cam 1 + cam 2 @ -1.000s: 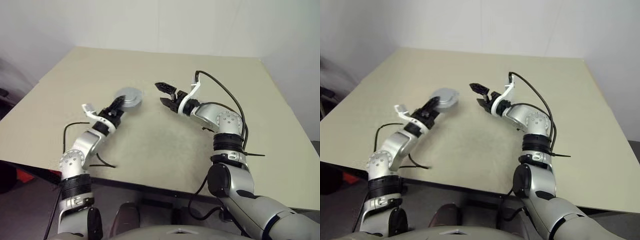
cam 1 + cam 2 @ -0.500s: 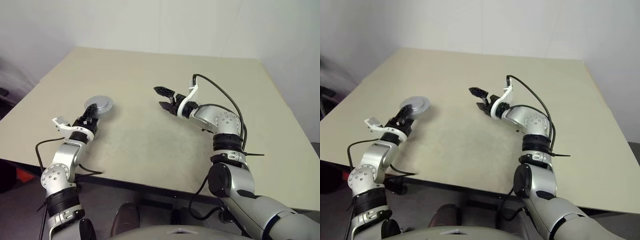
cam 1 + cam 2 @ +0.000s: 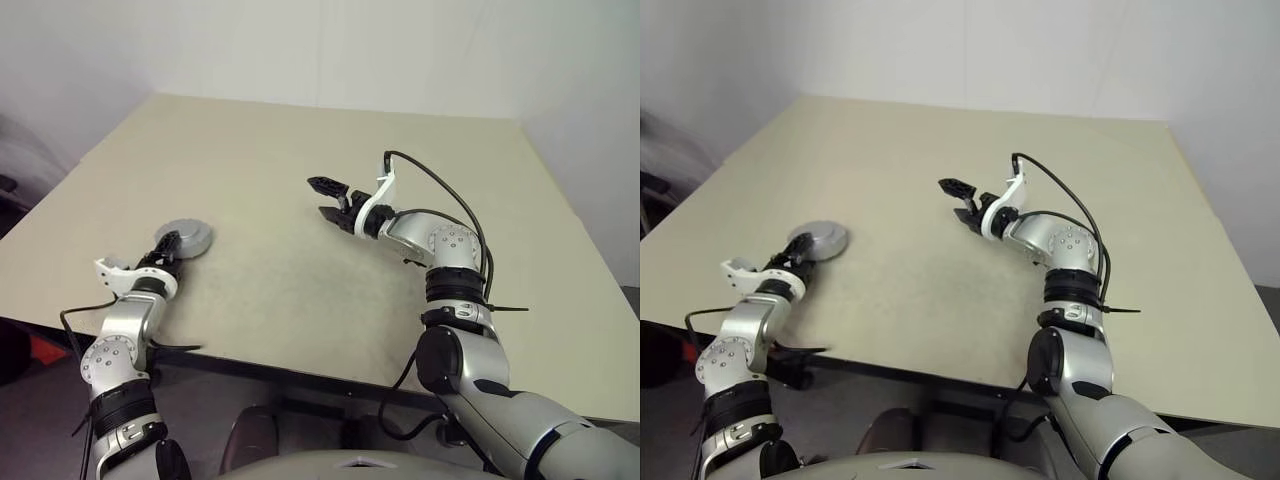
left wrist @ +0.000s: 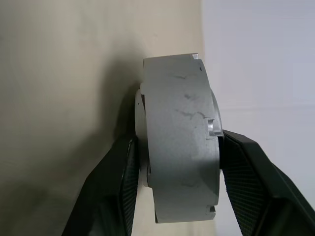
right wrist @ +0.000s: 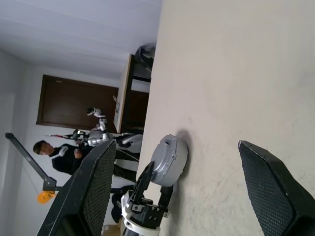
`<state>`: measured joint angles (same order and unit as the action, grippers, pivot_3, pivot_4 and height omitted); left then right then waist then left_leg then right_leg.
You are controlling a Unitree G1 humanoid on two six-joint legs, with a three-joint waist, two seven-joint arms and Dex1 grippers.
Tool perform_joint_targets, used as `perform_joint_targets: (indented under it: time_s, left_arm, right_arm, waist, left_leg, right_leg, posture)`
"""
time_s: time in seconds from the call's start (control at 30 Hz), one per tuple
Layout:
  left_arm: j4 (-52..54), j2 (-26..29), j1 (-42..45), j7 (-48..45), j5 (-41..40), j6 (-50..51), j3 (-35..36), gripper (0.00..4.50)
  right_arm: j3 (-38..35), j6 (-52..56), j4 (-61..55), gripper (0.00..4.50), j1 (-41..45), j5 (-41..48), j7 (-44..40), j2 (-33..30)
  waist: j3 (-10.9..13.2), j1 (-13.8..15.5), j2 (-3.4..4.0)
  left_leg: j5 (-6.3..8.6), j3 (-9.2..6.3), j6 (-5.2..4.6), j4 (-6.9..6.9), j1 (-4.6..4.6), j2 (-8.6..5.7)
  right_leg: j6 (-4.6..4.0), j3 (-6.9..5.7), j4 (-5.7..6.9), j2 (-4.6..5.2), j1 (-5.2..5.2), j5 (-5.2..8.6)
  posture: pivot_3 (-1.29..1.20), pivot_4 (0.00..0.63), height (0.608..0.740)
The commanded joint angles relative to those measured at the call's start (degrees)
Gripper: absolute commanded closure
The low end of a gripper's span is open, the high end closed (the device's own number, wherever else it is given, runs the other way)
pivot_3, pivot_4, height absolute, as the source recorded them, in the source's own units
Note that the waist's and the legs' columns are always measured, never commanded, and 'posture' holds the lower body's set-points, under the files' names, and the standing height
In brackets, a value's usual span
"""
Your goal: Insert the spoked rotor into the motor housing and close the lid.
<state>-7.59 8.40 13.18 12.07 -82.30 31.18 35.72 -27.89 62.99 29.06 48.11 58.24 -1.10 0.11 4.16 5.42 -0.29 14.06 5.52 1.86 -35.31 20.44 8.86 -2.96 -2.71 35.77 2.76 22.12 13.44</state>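
The robot's left gripper needs to open now: the grey puck's base (image 4: 141, 128) meets its shadow on the tabletop in the left wrist view, so the puck would stay standing.
A thick round grey puck (image 3: 186, 237) lies low at the table's near left, with the lid's smooth grey face up. My left gripper (image 3: 172, 243) is shut on its sides. In the left wrist view the black fingers (image 4: 115, 187) press both flanks of the puck (image 4: 179, 147), whose base is at the table top. I cannot tell whether it rests there. The motor housing's windings and the spoked rotor are hidden. My right gripper (image 3: 320, 196) hangs open and empty above the middle of the table, well to the right of the puck (image 5: 168, 160).
The beige table (image 3: 300, 290) has its front edge just behind my left wrist and its left edge near the puck. A black cable (image 3: 440, 180) loops off my right wrist. A person (image 5: 49, 150) stands far off in the room beyond the table.
My left arm has carried the puck to the left and down, from near the table's middle to its near left part. The right gripper has stayed where it was, open.
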Motion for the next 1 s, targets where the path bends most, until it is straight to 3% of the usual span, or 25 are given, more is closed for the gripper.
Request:
perform_joint_targets:
  time_s: [0.03, 0.37, 0.6, 1.0]
  left_arm:
    - [2.1, 0.5, 1.6, -0.2, -0.4, -0.8, 1.1, 2.35]
    - [4.2, 0.4, -0.8, -1.3, 1.7, -0.9, 0.6, 2.35]
    - [5.5, -2.5, -2.4, 2.6, -0.1, -1.4, 1.3, 0.12]
    - [6.8, -6.9, -3.4, 7.7, 3.7, -5.0, -0.3, 0.12]
  right_arm:
    - [-0.1, -0.1, -0.5, 0.04, 1.6, 0.3, -0.6, -0.2]
    - [0.1, -0.1, -0.4, 0.04, 1.6, -0.3, -1.0, -0.3]
    - [0.0, -0.3, 0.7, 0.0, 1.9, -1.1, -1.3, -0.7]
    - [0.3, -0.8, 2.9, 0.0, 2.4, -3.2, -3.0, -1.5]
  waist:
    - [0.0, 0.0, -0.01]
    - [0.0, -0.1, -0.03]
    - [0.0, -0.1, -0.03]
    - [-0.2, -0.4, 0.08]
  left_leg:
    - [0.0, 0.0, 0.0, 0.0, -0.02, 0.0]
    - [0.0, 0.03, 0.01, 0.0, -0.25, 0.02]
    - [0.0, 0.04, 0.01, 0.01, -0.27, 0.01]
    - [0.01, 0.06, 0.02, 0.04, -0.76, 0.03]
  right_leg:
    - [0.0, 0.0, 0.0, 0.0, -0.01, 0.0]
    - [-0.01, 0.01, 0.01, 0.0, -0.17, 0.0]
    - [-0.01, 0.01, -0.01, 0.01, -0.29, 0.0]
    - [-0.02, 0.03, -0.09, 0.01, -0.98, 0.01]
  posture:
    - [0.0, 0.0, 0.74]
    - [0.0, 0.0, 0.74]
    - [0.0, 0.0, 0.74]
    - [0.0, 0.0, 0.74]
